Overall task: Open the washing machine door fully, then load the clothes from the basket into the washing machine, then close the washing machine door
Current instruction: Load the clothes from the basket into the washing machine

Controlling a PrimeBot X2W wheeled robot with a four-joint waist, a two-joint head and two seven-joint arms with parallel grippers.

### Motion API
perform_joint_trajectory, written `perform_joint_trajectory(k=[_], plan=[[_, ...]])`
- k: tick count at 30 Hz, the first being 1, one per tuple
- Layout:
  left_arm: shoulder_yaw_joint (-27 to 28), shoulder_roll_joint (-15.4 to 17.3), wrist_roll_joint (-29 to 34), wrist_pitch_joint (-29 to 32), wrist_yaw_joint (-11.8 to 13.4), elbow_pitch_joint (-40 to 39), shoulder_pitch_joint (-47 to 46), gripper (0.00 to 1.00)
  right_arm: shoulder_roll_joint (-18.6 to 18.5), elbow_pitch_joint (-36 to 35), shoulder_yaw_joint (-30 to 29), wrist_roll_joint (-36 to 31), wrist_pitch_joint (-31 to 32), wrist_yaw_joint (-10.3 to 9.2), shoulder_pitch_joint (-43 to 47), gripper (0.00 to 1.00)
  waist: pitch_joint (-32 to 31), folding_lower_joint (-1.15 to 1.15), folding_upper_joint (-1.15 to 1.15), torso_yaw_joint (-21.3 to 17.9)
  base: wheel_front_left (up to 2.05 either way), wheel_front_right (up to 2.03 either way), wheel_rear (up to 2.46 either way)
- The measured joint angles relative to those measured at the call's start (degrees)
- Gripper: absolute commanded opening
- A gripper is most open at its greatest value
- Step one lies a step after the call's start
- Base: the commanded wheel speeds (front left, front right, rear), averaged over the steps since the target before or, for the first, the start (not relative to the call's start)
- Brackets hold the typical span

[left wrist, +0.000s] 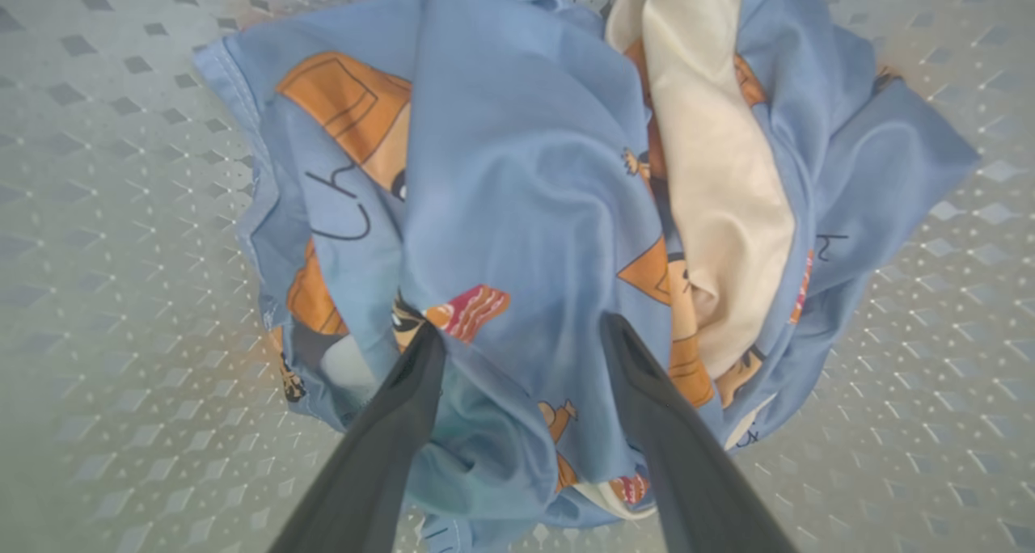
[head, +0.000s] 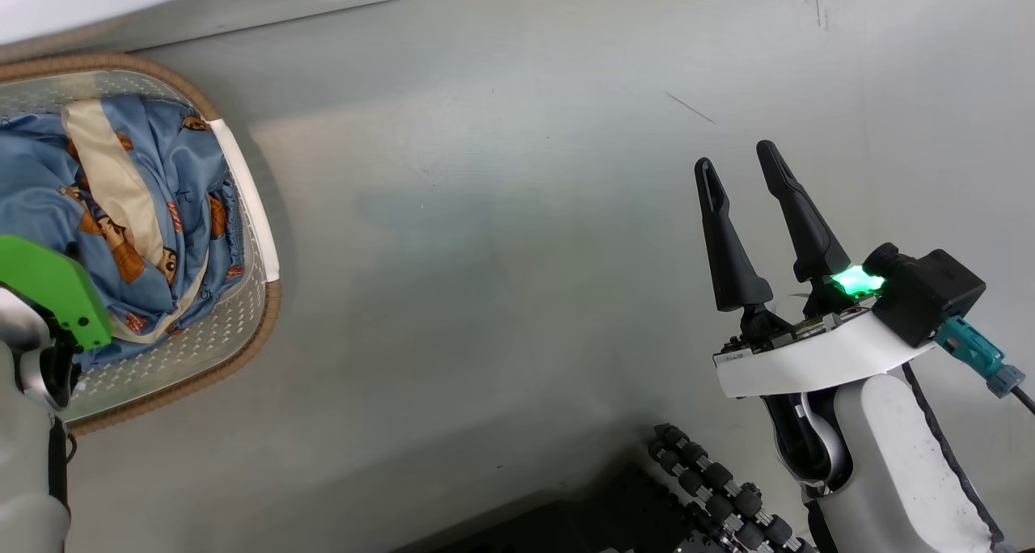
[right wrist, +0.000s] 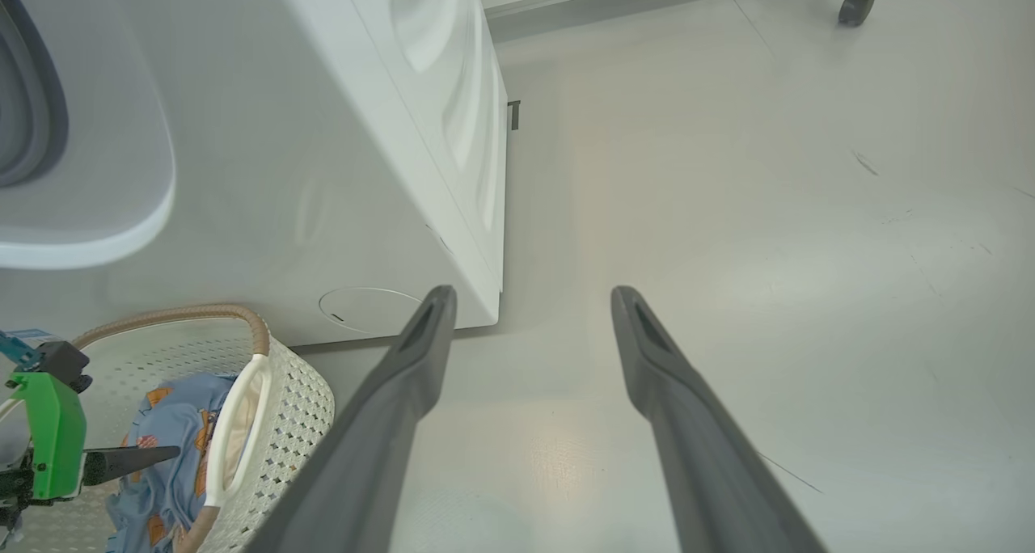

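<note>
The left gripper should next pinch the clothes by the raised blue fold [left wrist: 543,349] beside the striped print, because the cloth [left wrist: 854,213] around it lies slack in the basket.
The cream basket [head: 212,373] with a brown rim stands on the floor at the left, holding the light blue printed clothes [head: 48,189]. My left gripper [left wrist: 521,331] is open down inside the basket [left wrist: 121,213], its fingertips [left wrist: 424,351] just above the clothes [left wrist: 525,173]. From the right wrist, one of its dark fingers [right wrist: 133,458] shows level over the clothes [right wrist: 174,448]. My right gripper [head: 736,161] hangs open and empty over bare floor. The white washing machine [right wrist: 323,132] stands behind the basket [right wrist: 299,399]. A white rounded part with a dark curved rim, the surround of the open drum mouth [right wrist: 105,213], stands out from its front.
Grey floor [head: 485,213] stretches between the basket and my right gripper [right wrist: 534,294]. My base with black rollers [head: 720,488] lies at the bottom. A caster wheel [right wrist: 853,7] stands far off. The machine's lower edge [head: 81,3] runs just beyond the basket.
</note>
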Motion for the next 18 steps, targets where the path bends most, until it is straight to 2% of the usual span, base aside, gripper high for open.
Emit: perform_joint_trajectory(k=[18], plan=[[-0.93,0.81,0.70,-1.11,-0.04,4.09,-5.49,1.00,-0.77,-1.68,-0.35,-0.21,0.00,0.00,0.00,1.00,4.13,0.00,0.00,-0.17,0.00,0.00,0.00]])
